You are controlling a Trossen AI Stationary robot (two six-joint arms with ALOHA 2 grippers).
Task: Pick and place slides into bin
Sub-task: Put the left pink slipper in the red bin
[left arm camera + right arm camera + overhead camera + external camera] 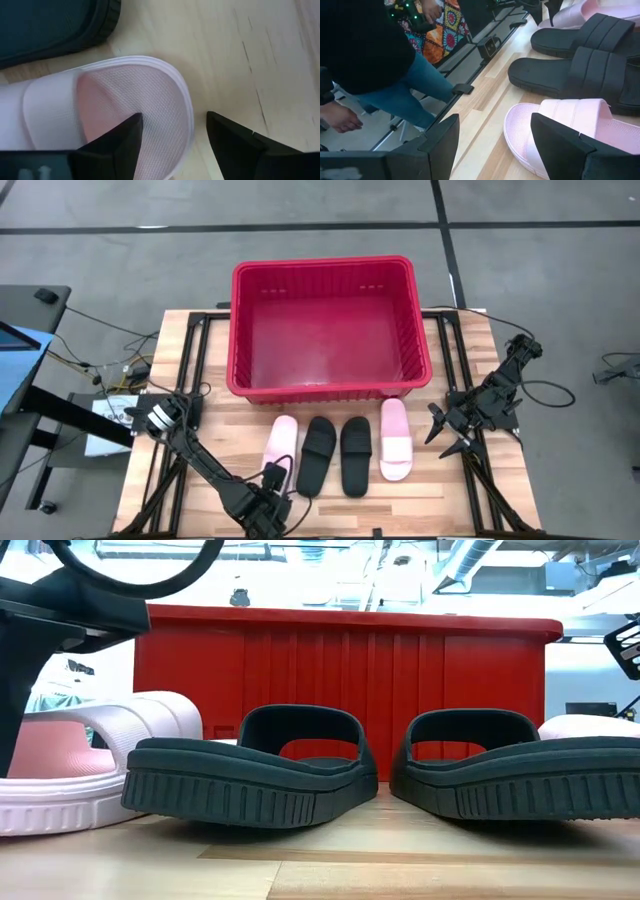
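Note:
I should close my left gripper on the pink slide now, because my fingers reach down on both sides of its heel rim (189, 117), close to the wood.
Four slides lie in a row on the table, soles down, in front of the red bin (325, 330): a pink one (283, 440), two black ones (318, 455) (356, 456), and a pink one (396, 438). My left gripper (272, 478) is open at the near end of the left pink slide (125, 100). One finger (131, 131) is over its footbed and the other (220, 131) is outside the rim. I see no touch. My right gripper (448, 435) is open and empty, right of the right pink slide (560, 127).
The bin stands at the table's far middle with its near wall (340, 690) just behind the slides' far ends. A person in blue jeans (405, 85) stands beyond the table's near edge. Bare wood (440, 500) shows near and right of the slides.

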